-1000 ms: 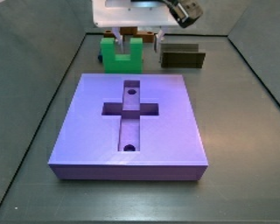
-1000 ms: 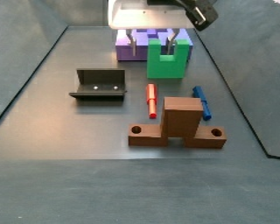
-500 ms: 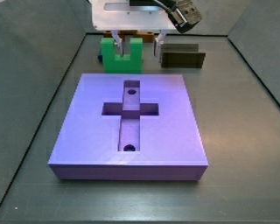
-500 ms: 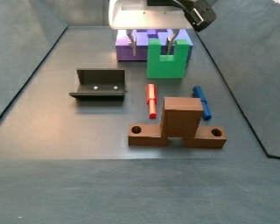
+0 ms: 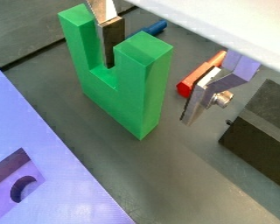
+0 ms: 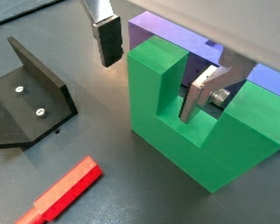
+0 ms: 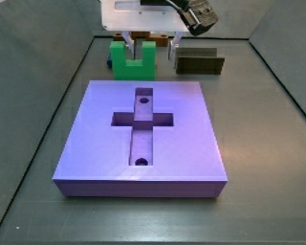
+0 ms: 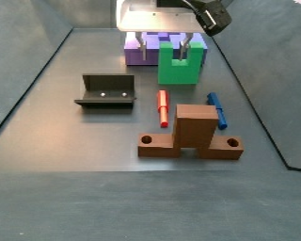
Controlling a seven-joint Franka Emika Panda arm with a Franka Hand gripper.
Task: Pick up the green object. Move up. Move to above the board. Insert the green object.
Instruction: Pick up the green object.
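Note:
My gripper will next grab the green object by its prong (image 7: 149,55) (image 5: 147,63) beside the black fixture. Then the object can go into the board's cross-shaped hole.
The green object (image 7: 133,61) stands upright on the floor just behind the board (image 7: 182,144); it also shows in a side view (image 8: 181,70). My gripper (image 7: 148,44) is low over it and open. In both wrist views one finger (image 5: 105,31) (image 6: 202,94) sits inside the notch and the other finger (image 5: 206,93) (image 6: 106,39) hangs outside one prong, so the gripper (image 5: 152,83) (image 6: 150,86) straddles that prong of the green object (image 5: 130,92) (image 6: 166,122). A gap shows between the outer finger and the prong. The board's cross recess is empty.
The black fixture stands right beside the green object. A red pin (image 8: 162,108), a blue pin (image 8: 217,108) and a brown cross-shaped block (image 8: 191,134) lie on the floor beyond it.
My gripper has sunk slightly over the green object's prong. Nothing else has moved.

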